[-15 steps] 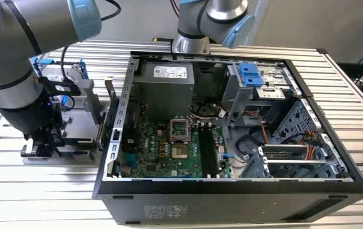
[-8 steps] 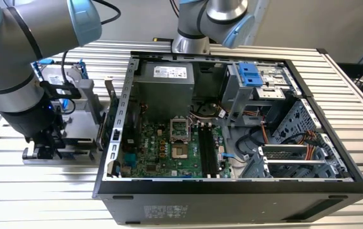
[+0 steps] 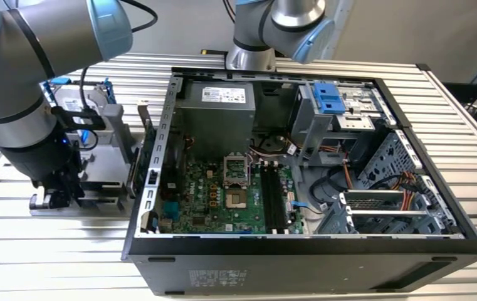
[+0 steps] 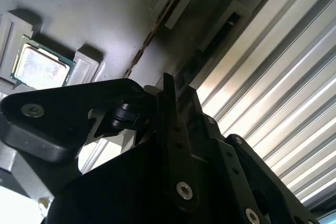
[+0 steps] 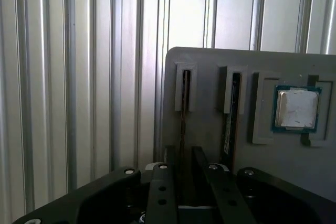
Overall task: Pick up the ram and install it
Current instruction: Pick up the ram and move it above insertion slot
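The holder's bracket wraps around the end of the ram [image 5: 183,109]. My gripper should next pick up the ram by its bare upper edge [image 5: 182,146] to install it.
The ram [image 5: 183,109] stands on edge in a slot of a grey parts holder [image 5: 210,61], seen as a thin dark strip. A second stick [image 5: 231,114] stands in the neighbouring slot. In the first wrist view my gripper [image 5: 184,153] is down over the holder, open, with one black finger [image 5: 160,182] on each side of the first stick's near end. In the exterior view the gripper [image 3: 54,197] hangs low at the holder [image 3: 96,202], left of the open computer case [image 3: 150,188]. The second wrist view shows the stick [image 4: 149,32] running toward the gripper [image 4: 178,90].
A square silver CPU chip [image 5: 296,108] lies in a pocket of the holder. A silver hard drive with blue brackets [image 3: 83,100] stands behind the arm. Inside the case are the motherboard's long black memory slots [image 3: 276,197] and CPU socket [image 3: 236,182]. The arm's own base [image 3: 251,56] stands behind.
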Controlling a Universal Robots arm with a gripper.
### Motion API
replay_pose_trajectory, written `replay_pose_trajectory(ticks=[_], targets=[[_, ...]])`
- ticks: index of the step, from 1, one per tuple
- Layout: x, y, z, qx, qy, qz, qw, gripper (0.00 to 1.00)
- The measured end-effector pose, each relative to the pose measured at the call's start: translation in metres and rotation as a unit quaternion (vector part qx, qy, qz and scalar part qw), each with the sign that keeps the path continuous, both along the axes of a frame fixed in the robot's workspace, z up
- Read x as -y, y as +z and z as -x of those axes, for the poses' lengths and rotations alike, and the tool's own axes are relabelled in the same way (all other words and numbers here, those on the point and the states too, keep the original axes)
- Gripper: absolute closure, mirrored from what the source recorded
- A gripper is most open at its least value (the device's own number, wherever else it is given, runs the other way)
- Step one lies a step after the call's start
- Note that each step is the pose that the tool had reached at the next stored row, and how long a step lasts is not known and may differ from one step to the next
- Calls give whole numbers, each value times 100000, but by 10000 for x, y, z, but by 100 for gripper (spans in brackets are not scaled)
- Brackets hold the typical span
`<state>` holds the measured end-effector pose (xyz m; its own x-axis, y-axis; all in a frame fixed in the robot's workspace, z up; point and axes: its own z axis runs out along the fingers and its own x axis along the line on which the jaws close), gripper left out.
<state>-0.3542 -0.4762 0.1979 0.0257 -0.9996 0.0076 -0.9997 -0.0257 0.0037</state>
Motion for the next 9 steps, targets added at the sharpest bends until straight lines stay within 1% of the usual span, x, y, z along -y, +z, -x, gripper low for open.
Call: replay_pose_trajectory(ticks=[4,9], targets=[[0,-1,1,8,2,-6,100000,0],[0,-12,-40,11,-2,-7,100000,0]])
